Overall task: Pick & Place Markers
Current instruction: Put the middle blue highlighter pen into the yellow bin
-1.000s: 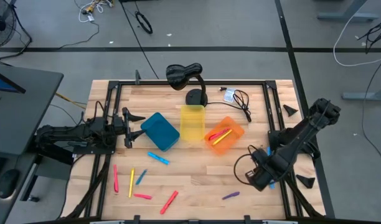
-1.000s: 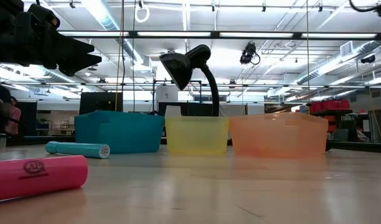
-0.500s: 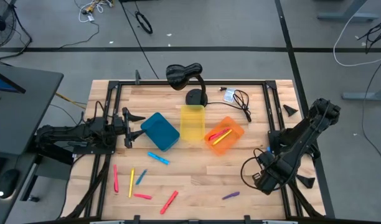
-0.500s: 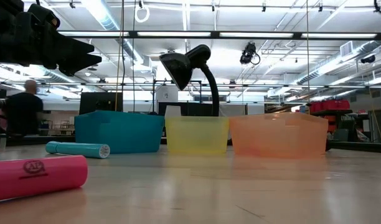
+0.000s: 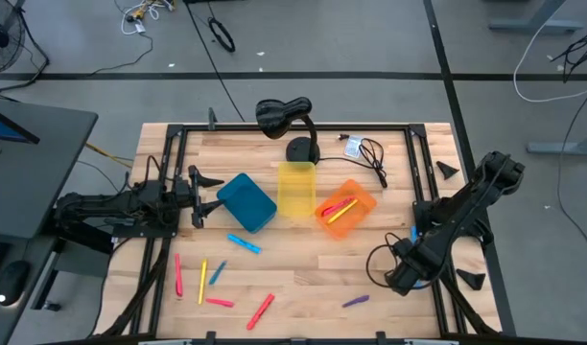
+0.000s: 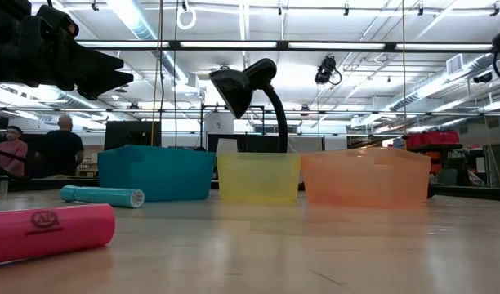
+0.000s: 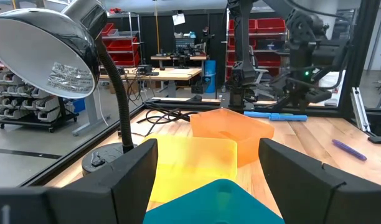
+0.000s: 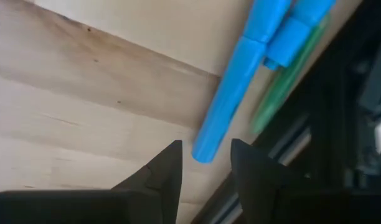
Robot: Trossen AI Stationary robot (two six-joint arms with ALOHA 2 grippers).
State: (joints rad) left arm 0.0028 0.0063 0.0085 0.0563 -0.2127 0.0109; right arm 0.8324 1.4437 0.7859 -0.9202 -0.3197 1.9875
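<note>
My fingers are above the blue marker's near end (image 8: 206, 149), with wood showing beside it, so my right gripper lowers first, then closes on the marker.
My right gripper (image 5: 399, 279) is low at the table's right edge. It is open, with a fingertip on either side of the near end of a blue marker (image 8: 235, 87), apart from it. A second blue marker (image 8: 302, 22) and a green one (image 8: 289, 81) lie beside that marker, along the black frame. My left gripper (image 5: 199, 192) is open and empty, raised beside the blue bin (image 5: 246, 202). Red (image 5: 261, 310), yellow (image 5: 202, 281), blue (image 5: 244, 243) and purple (image 5: 356, 301) markers lie flat on the near half of the table. Red and yellow markers (image 5: 339, 209) lie in the orange bin (image 5: 356, 213).
The yellow bin (image 5: 296, 189) stands between the blue and orange bins. A black desk lamp (image 5: 284, 117) and a cable (image 5: 370, 153) are at the far side. A black frame rail (image 8: 340, 124) runs along the right edge next to the markers. People stand in the room behind (image 6: 62, 147).
My right gripper has come down toward the table by the right edge. A person has walked through the room behind the table.
</note>
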